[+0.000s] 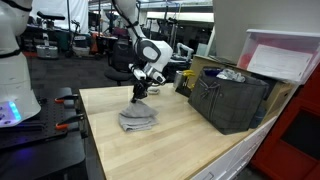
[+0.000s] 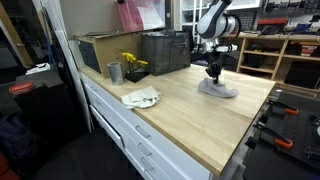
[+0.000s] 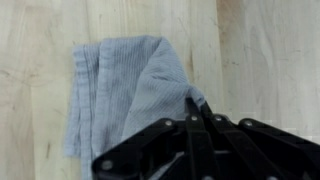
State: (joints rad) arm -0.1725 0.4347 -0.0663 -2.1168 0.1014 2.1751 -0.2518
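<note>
The cloth's raised fold is peaked between my fingers and would slump if I opened now, so my gripper should lay it flat before opening.
A grey-blue cloth (image 3: 120, 90) lies bunched on the wooden table top (image 3: 270, 60). My gripper (image 3: 193, 103) is shut on a raised fold at the cloth's right edge, the fabric pulled up into a peak between the fingertips. In both exterior views the cloth (image 1: 138, 120) (image 2: 219, 88) sits under the gripper (image 1: 139, 96) (image 2: 214, 73), which hangs down from the arm just above it. The part of the cloth under the black fingers is hidden in the wrist view.
A dark tote bag (image 1: 232, 98) (image 2: 165, 52) stands at the table's far side beside a box. A crumpled white rag (image 2: 141, 97), a metal cup (image 2: 114, 72) and a yellow flower pot (image 2: 133, 67) sit near the edge. Red clamps (image 2: 283, 143) sit on a black plate beside the table end.
</note>
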